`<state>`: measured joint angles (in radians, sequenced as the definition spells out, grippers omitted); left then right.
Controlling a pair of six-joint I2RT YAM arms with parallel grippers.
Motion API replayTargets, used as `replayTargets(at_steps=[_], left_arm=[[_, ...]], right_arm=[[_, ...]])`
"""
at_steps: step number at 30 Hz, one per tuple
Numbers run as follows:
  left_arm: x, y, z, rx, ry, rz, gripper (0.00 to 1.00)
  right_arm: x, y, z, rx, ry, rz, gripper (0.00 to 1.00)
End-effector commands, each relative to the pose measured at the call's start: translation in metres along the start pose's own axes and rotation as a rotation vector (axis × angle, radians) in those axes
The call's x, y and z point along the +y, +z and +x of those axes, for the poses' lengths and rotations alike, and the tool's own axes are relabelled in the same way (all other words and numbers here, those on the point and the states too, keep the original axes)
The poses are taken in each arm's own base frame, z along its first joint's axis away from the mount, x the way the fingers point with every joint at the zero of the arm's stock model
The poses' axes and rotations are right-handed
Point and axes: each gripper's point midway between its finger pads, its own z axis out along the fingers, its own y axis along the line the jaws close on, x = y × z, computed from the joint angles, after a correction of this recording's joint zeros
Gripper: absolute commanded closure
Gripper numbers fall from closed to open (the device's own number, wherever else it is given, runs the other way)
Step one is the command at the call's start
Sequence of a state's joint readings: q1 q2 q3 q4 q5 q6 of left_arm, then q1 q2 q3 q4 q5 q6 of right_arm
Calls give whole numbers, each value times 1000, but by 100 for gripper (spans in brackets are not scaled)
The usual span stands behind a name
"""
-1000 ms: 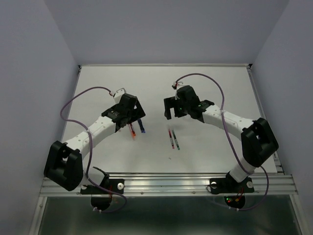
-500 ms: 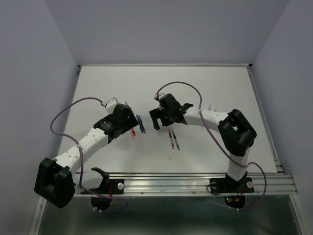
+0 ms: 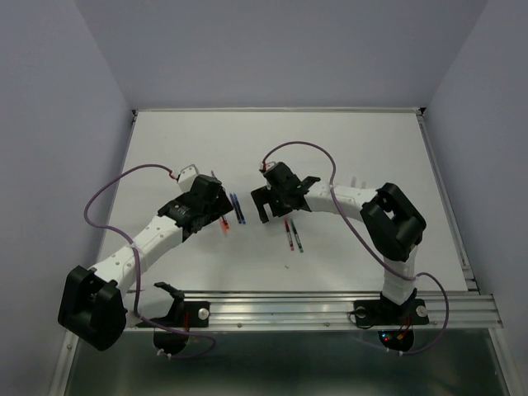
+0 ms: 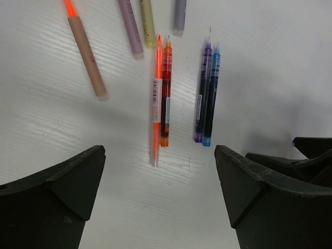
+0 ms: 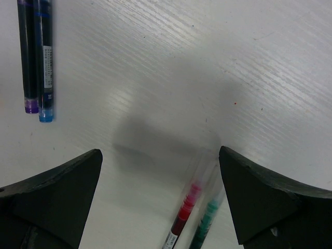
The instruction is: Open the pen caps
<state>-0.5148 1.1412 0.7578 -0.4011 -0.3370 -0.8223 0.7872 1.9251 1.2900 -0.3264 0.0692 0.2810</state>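
Observation:
I need to reach the red pen (image 5: 188, 207) with my right gripper and grab its clear cap end (image 5: 200, 171). That leaves the pen's body free for my left gripper to take for opening.
In the left wrist view an orange pen (image 4: 155, 106), a red-orange pen (image 4: 166, 93), a purple pen (image 4: 202, 96) and a blue pen (image 4: 211, 98) lie on the white table, nibs bare. Pale pens lie beyond them: pinkish (image 4: 87, 57), purplish (image 4: 129, 26), yellow (image 4: 148, 21), grey (image 4: 179, 15). My left gripper (image 4: 161, 192) is open and empty, short of these pens. My right gripper (image 5: 161, 192) is open and empty above a red pen (image 5: 188, 207) and a green pen (image 5: 207, 223), each under a clear cap (image 5: 203, 168).
From above, the left gripper (image 3: 221, 206) and right gripper (image 3: 268, 210) face each other mid-table, with the blue and purple pens (image 3: 238, 208) between them. The red and green pens (image 3: 292, 235) lie just before the right gripper. A metal rail (image 3: 280, 305) runs along the near edge.
The right gripper has moved left and lower toward the table's middle. The left arm has stretched out lower and its gripper has drawn back, uncovering the blue and purple pens.

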Motion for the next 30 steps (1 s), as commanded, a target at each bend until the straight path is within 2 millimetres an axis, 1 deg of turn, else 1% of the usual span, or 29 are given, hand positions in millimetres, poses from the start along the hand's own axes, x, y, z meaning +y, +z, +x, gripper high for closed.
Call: replayTargets(at_steps=[1, 6, 7, 12, 16, 20, 23, 24, 25, 27, 30], left_arm=[[4, -2, -9, -35, -13, -22, 1], [3, 0, -8, -31, -12, -26, 1], [3, 1, -8, -30, -10, -28, 1], [1, 2, -8, -25, -4, -27, 1], [-1, 2, -10, -29, -5, -23, 1], [-2, 2, -12, -32, -1, -22, 1], [-3, 2, -12, -32, 0, -20, 1], [-4, 2, -13, -33, 1, -19, 1], [-4, 2, -13, -33, 1, -19, 1], [-5, 2, -14, -32, 0, -20, 1], [-5, 1, -15, -38, -3, -18, 1]], right_arm=[[9, -4, -9, -24, 6, -2, 0], [8, -4, -4, -13, 9, -7, 0], [11, -4, 0, -6, 8, -6, 0], [3, -5, 7, 12, 46, 44, 3], [-2, -5, 14, 27, 69, 70, 6], [-8, -5, 27, 57, 94, 96, 12], [-9, -4, 31, 64, 104, 106, 15], [-9, -4, 31, 64, 107, 105, 18], [-10, -3, 33, 70, 114, 109, 22], [-11, -2, 34, 74, 125, 120, 27], [-14, -4, 36, 78, 147, 141, 42]])
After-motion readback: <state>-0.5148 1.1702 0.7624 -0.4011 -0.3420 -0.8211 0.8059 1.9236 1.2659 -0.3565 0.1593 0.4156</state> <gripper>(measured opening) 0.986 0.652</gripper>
